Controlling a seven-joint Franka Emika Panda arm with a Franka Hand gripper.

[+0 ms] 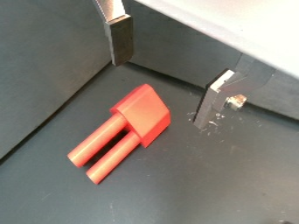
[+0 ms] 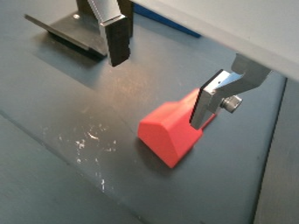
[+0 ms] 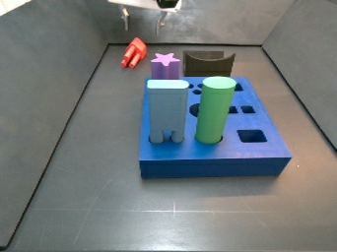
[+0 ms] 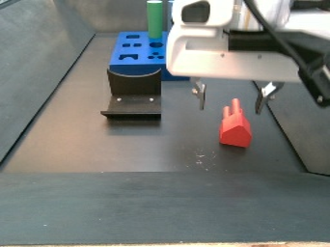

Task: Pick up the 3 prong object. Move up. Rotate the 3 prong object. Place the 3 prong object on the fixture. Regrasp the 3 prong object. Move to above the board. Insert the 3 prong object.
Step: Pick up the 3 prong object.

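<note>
The 3 prong object needs to be lifted and rotated next, so my gripper needs to grab it by its thick block end (image 3: 137, 47) (image 1: 142, 113).
The 3 prong object (image 1: 122, 131) is a bright red block lying flat on the dark floor, prongs pointing away from the fixture (image 4: 133, 101). My gripper (image 4: 233, 100) hovers open just over it, one silver finger (image 1: 118, 39) on each side, with nothing between the pads. In a wrist view the 3 prong object (image 2: 170, 136) sits below the gripper (image 2: 160, 93), and one finger (image 2: 212, 101) overlaps its edge. The 3 prong object (image 3: 133, 52) lies at the far left, beside the fixture (image 3: 208, 63). The blue board (image 3: 218, 162) stands in the middle.
On the board stand a green cylinder (image 3: 216, 108), a light blue block (image 3: 166, 110) and a purple star-topped peg (image 3: 165, 64). Grey walls enclose the floor. A wall runs close behind the gripper (image 1: 162, 93).
</note>
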